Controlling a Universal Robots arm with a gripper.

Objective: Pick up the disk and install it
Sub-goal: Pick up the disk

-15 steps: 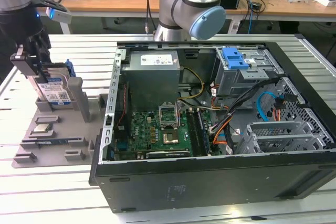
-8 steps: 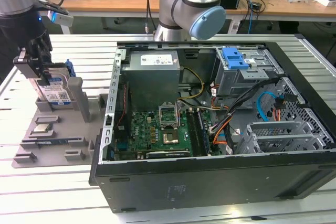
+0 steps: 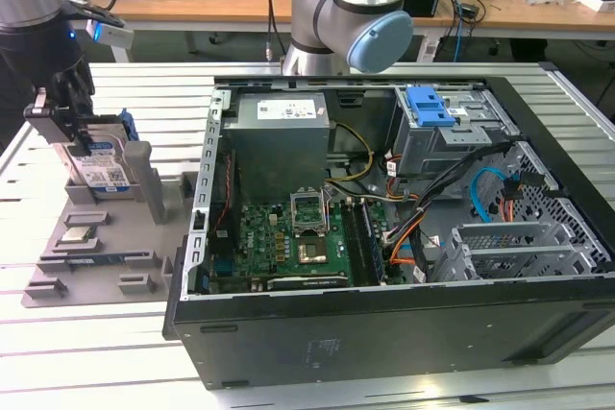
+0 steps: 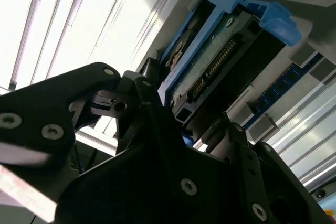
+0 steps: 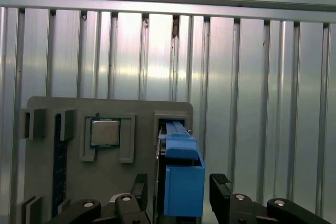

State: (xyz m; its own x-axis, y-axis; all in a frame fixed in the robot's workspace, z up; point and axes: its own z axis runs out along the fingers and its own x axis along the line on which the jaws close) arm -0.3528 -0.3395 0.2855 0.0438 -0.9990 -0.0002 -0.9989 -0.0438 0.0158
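Observation:
My gripper grabs the disk [image 3: 102,170] by the top end of its blue carrier frame [image 3: 126,124] next, to install it.
The disk [image 3: 102,170], silver with a white and blue label and a blue carrier frame, stands on edge in a slot of the grey holder tray [image 3: 106,271] at the exterior view's left. My gripper [image 3: 65,120] is lowered over its top edge. In the first wrist view the two black fingers [image 5: 139,186] stand on either side of the disk's blue frame [image 5: 182,179], with a small gap on each side, so the gripper [image 5: 178,190] is open. The second wrist view shows the disk [image 4: 220,56], connector side toward the camera, between the fingers [image 4: 143,94].
An open computer case [image 3: 288,348] lies at the middle and right, with its motherboard [image 3: 283,228], grey power-supply box [image 3: 279,146] and a drive cage with a blue latch [image 3: 432,108]. A processor chip [image 5: 105,132] lies on the holder tray. The arm's base [image 3: 332,16] stands behind the case.

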